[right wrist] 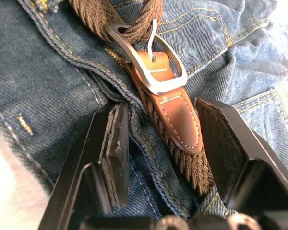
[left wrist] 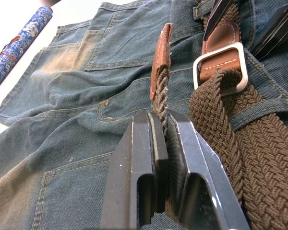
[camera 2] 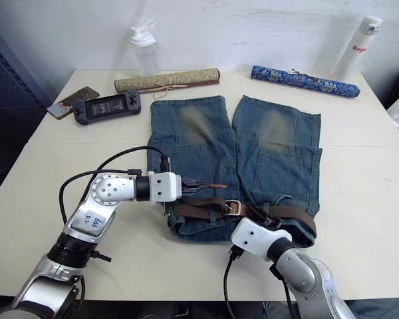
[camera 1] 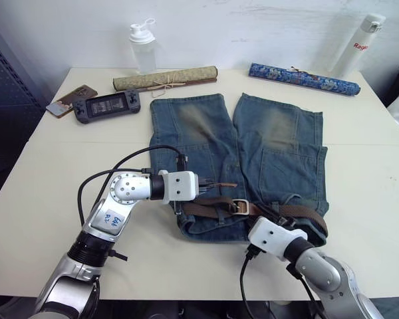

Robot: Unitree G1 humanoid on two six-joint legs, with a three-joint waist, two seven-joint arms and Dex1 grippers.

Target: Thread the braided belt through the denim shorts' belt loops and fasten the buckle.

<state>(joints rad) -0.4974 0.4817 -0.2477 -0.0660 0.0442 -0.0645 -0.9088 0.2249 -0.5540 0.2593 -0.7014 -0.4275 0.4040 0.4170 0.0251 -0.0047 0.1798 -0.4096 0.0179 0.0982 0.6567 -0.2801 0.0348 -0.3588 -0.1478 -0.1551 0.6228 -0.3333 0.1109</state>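
I will next grab the braided belt by its brown leather tab point(right wrist: 181, 120) with my right gripper, to fasten the buckle point(right wrist: 170, 85).
The faded denim shorts point(camera 1: 266, 153) lie flat mid-table, waistband toward me. Along the waistband runs the braided belt point(camera 1: 213, 207), passing under a belt loop point(left wrist: 259, 115). The strap goes through the silver buckle point(camera 1: 238, 207), with the prong lying over the frame point(right wrist: 153, 72). My left gripper point(camera 1: 209, 185) is shut on the belt's free end just behind the tan leather tip point(left wrist: 161, 52), which points up over the left leg. At the buckle's near side, my right gripper point(camera 1: 265, 212) stands open, its fingers point(right wrist: 116, 143) straddling the brown leather tab and the waistband.
Along the table's back stand a clear water bottle point(camera 1: 143, 46), a tan rolled scroll point(camera 1: 165, 79), a blue scroll point(camera 1: 302, 78) and a white bottle point(camera 1: 358, 46). A handheld game console point(camera 1: 108, 105) and a phone point(camera 1: 71, 99) lie at the back left.
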